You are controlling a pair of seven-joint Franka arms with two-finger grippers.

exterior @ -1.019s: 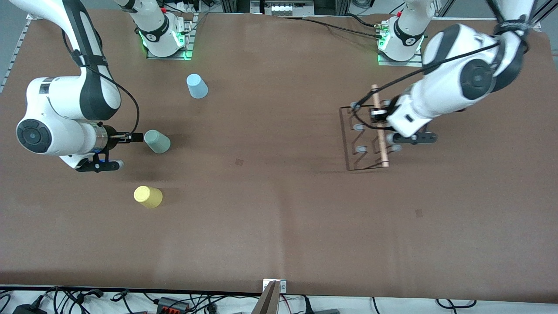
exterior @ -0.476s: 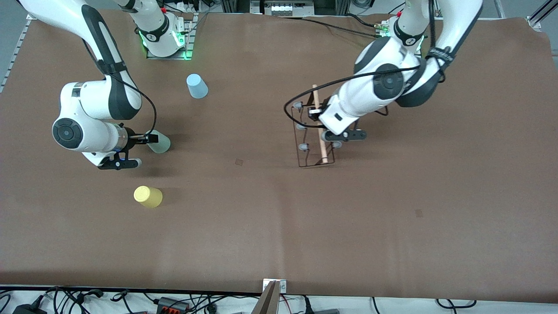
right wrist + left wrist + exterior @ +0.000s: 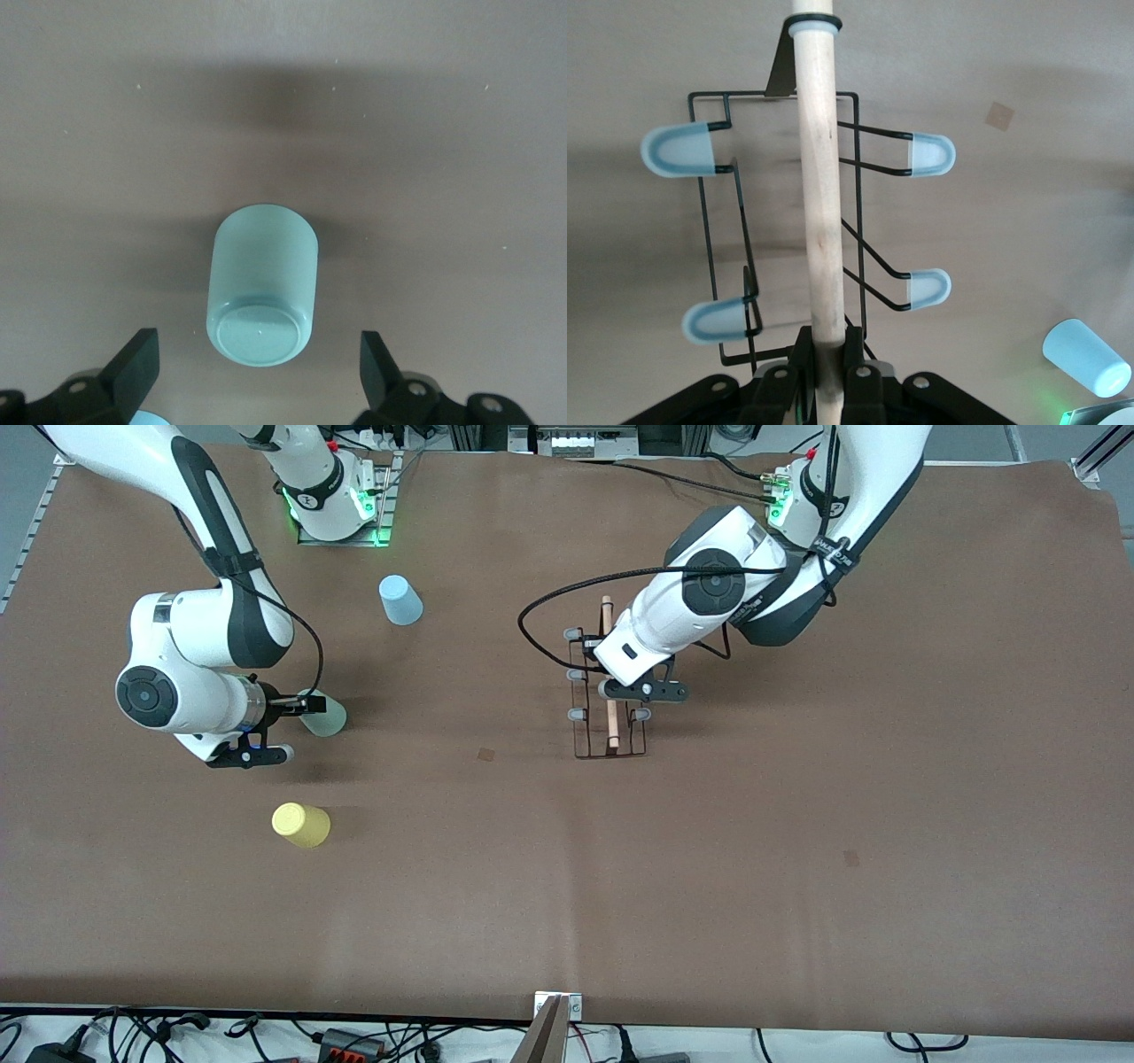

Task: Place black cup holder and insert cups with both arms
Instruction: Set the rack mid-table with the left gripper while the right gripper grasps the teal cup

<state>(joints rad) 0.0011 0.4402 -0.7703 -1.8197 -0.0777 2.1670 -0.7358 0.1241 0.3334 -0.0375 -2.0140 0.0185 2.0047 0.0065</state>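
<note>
The fingers of my right gripper stop above the pale green cup's base [image 3: 258, 335], so it is too early to close and the gripper lowers first.
The black cup holder [image 3: 608, 726] is a thin wire rack with a wooden rod handle [image 3: 819, 177] and pale-tipped pegs [image 3: 679, 149]. My left gripper [image 3: 611, 684] is shut on the rod [image 3: 829, 352] and holds the rack just over the middle of the table. A pale green cup [image 3: 328, 717] stands mouth down toward the right arm's end. My right gripper [image 3: 307, 706] is open with a finger on either side of the cup's base [image 3: 259, 354], not touching it [image 3: 262, 266]. The light blue cup [image 3: 400, 600] and the yellow cup [image 3: 301, 825] stand apart on the table.
The blue cup [image 3: 1088, 357] stands near the right arm's base [image 3: 335, 505]. Two small dark patches [image 3: 486, 754] [image 3: 851, 857] mark the brown table cover. Cables and a metal bracket [image 3: 558, 1010] run along the table edge nearest the front camera.
The left arm has carried the cup holder from its own end toward the table's middle. The right gripper has moved up to the green cup, and its fingers now straddle it.
</note>
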